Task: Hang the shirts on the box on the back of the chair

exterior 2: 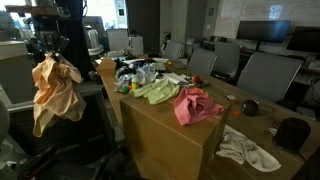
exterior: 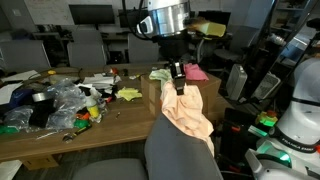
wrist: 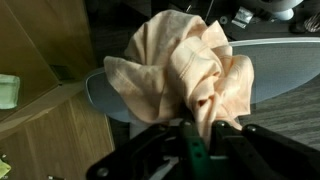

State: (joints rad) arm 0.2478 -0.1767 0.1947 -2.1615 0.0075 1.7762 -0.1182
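My gripper is ready to open, because the peach shirt's lower folds cross the chair back's top edge [wrist: 270,44] and the peach shirt would hang there once let go.
My gripper [exterior: 179,76] is shut on a peach shirt [exterior: 187,112] that hangs bunched below it, over the dark grey chair back [exterior: 180,150]. In an exterior view the peach shirt [exterior 2: 52,90] dangles from the gripper [exterior 2: 46,55], left of the cardboard box [exterior 2: 165,140]. In the wrist view the peach shirt [wrist: 190,70] is pinched between the fingers [wrist: 198,135], above the chair back [wrist: 270,65]. A green shirt [exterior 2: 155,90] and a pink shirt [exterior 2: 197,105] lie on the box top. The pink shirt [exterior: 196,72] and green shirt [exterior: 160,75] also show behind the gripper.
A wooden table [exterior: 60,135] holds plastic wrap, bottles and clutter [exterior: 55,105]. A white cloth [exterior 2: 250,148] and dark objects [exterior 2: 290,132] lie on the table by the box. Office chairs [exterior 2: 265,75] and monitors stand around. A white robot base [exterior: 295,120] stands beside the chair.
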